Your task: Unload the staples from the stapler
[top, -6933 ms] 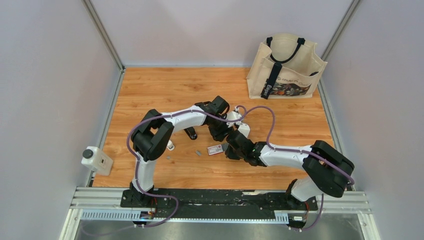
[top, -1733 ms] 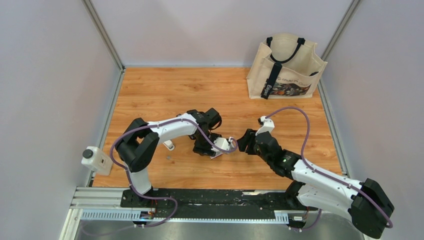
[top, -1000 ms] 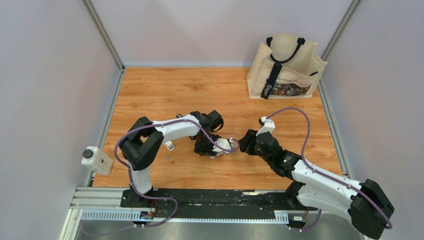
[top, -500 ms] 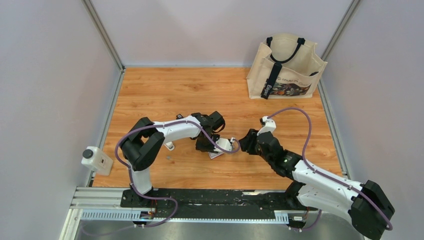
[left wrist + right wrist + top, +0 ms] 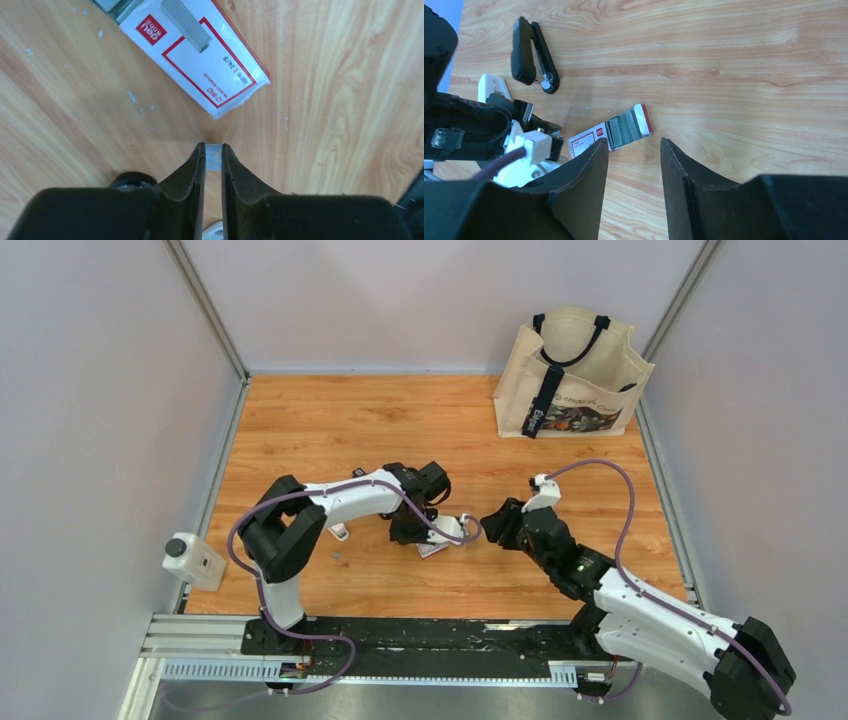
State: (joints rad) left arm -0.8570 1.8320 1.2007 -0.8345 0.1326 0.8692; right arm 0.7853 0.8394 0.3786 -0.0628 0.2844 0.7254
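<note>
My left gripper's fingers are shut on both sides of the short silvery strip of staples. The staples would come up with the gripper if I lifted it now.
My left gripper (image 5: pixel 213 150) is shut on a short silvery strip of staples (image 5: pixel 213 158), pinched between its fingertips just above the wooden table. Just beyond it lies a white-and-red staple box (image 5: pixel 210 65) with a grey strip of staples (image 5: pixel 186 24) on top. The right wrist view shows the black stapler (image 5: pixel 526 52) lying opened on the table beyond the left arm. My right gripper (image 5: pixel 634 142) stands open and empty just right of the box (image 5: pixel 586 141). From above, the left gripper (image 5: pixel 408 535) and the right gripper (image 5: pixel 487 527) face each other across the box (image 5: pixel 434 549).
A cream tote bag (image 5: pixel 575 375) stands at the back right corner. A small white piece (image 5: pixel 340 532) and a tiny grey bit (image 5: pixel 338 555) lie left of the left gripper. A white bottle with a black cap (image 5: pixel 190 558) sits at the table's left edge.
The right arm has drawn back a little to the right. The left gripper has stayed low beside the box. Seconds ago both grippers were together by the staple box.
</note>
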